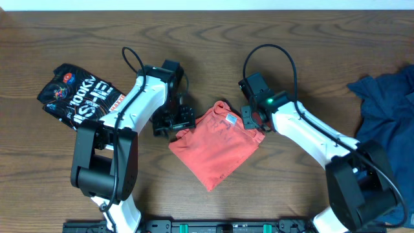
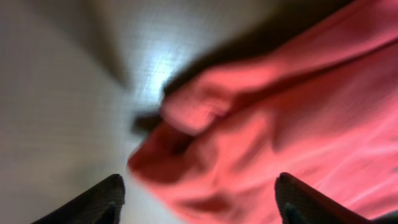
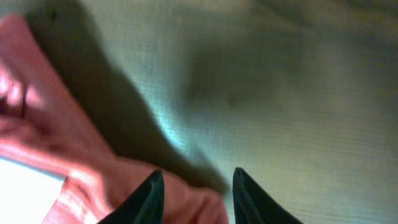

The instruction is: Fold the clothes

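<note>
The left gripper grabs the folded red shirt's neck-end corner nearest the black shirt next. Then I stack the red shirt there label-up.
A red shirt lies folded in the middle of the table, with its neck label facing up. My left gripper is open at the shirt's left edge; in the left wrist view the red cloth lies between and ahead of its fingers. My right gripper is partly open at the shirt's upper right corner; in the right wrist view a red fold sits between its fingertips, not clamped.
A folded black printed shirt lies at the left. A crumpled dark blue garment lies at the right edge. Bare wooden table lies behind the arms.
</note>
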Controlling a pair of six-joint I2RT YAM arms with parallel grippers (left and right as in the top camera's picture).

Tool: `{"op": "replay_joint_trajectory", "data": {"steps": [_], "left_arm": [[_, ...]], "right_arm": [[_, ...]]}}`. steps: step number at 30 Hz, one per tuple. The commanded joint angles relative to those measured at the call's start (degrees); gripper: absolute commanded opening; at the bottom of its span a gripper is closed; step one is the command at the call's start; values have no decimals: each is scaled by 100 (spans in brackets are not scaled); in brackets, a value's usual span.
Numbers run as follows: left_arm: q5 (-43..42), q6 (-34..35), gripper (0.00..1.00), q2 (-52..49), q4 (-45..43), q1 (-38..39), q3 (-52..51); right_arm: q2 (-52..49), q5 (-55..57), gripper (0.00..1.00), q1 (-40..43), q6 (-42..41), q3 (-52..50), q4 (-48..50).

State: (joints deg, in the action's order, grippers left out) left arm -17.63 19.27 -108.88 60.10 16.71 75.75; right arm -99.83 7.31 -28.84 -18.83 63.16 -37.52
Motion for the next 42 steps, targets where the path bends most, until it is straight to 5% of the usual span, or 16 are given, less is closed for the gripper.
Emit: {"op": "replay_joint_trajectory", "data": {"steps": [1,4,8,23,25,28,30,42], "left_arm": [[-125,-664,87,0,-446,-13,-13],[-603,-1316,98,-7,-1016,-13,-13],[-1346,-2072,98,-79,-1550,-13,-15],[-3167,-2658,97,-1172,-1698,129,-15],[-3165,-2695,68,-1246,-1694,229,-15],[-3165,-2721,43,-1261,-1720,334,-15],[-3167,-2719,8,-1257,-1740,358,-13],[-3112,-2623,6,-866,-1670,-413,404]], "right_arm": [[605,-380,34,-11,-385,48,-317],[1014,-531,34,-11,-750,48,-848],[1217,-728,36,-11,-745,48,-1368],[1196,-756,36,-9,-728,11,-1606],[1196,-756,36,-9,-728,11,-1606],[1196,-756,36,-7,-726,11,-1611],[1196,-754,36,-4,-726,11,-1606],[1198,-527,34,-2,-728,11,-1700]]}}
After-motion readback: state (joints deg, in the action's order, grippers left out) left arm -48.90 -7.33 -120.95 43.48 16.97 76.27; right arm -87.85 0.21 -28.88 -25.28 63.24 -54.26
